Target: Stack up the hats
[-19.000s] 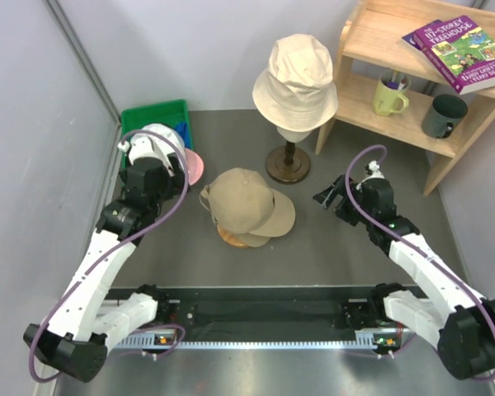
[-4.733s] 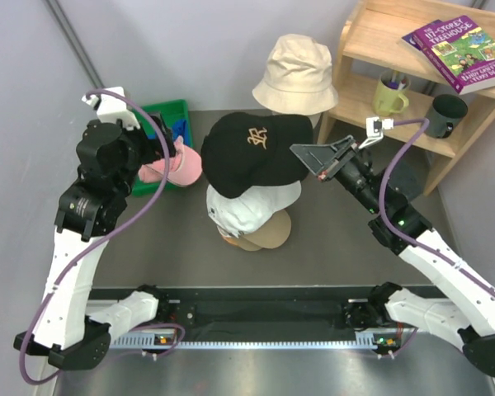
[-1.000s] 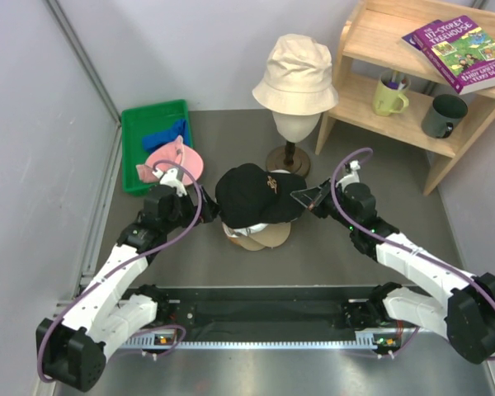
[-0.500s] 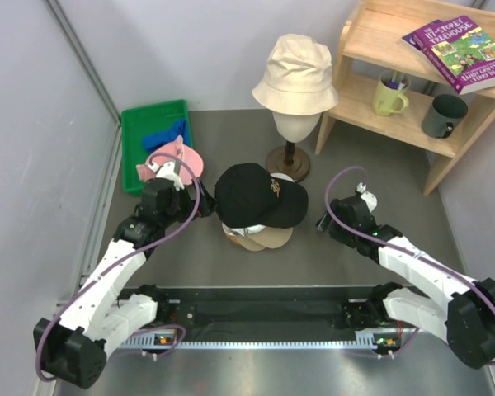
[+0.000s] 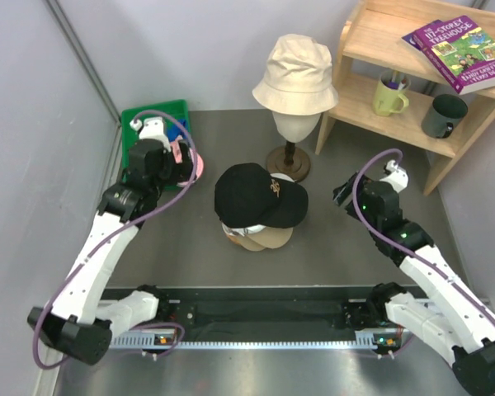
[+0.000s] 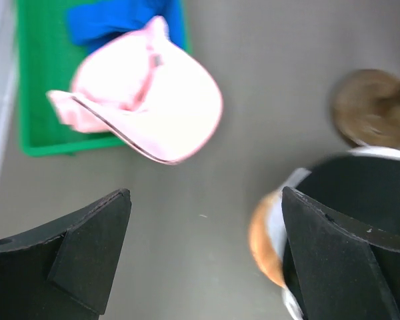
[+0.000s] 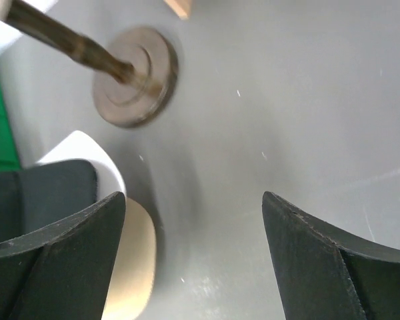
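Next, the left gripper takes hold of the pink cap (image 6: 153, 110) by its dark-lined edge (image 6: 131, 141) to hand it to my right gripper for stacking.
A black cap (image 5: 256, 194) tops a stack at the table's middle, over a white cap (image 5: 249, 228) and a tan cap (image 5: 268, 238). The pink cap (image 6: 153, 110) lies in the green tray (image 5: 153, 111), its brim over the edge, partly behind my left arm in the top view. The blue cap (image 6: 120, 17) lies in the tray. The cream bucket hat (image 5: 297, 74) sits on the head form (image 5: 297, 126). My left gripper (image 5: 179, 161) (image 6: 205, 200) is open and empty, between the pink cap and the stack. My right gripper (image 5: 344, 194) (image 7: 193, 200) is open and empty, right of the stack.
The head form's round wooden base (image 7: 135, 75) stands just behind the stack. A wooden shelf (image 5: 371, 37) at the back right holds books (image 5: 458, 49), a green mug (image 5: 389, 96) and a dark mug (image 5: 442, 115). Grey walls close in the left side.
Both grippers have drawn back from the stack: the left up toward the pink cap and tray, the right out to the right. The black cap stays on the stack.
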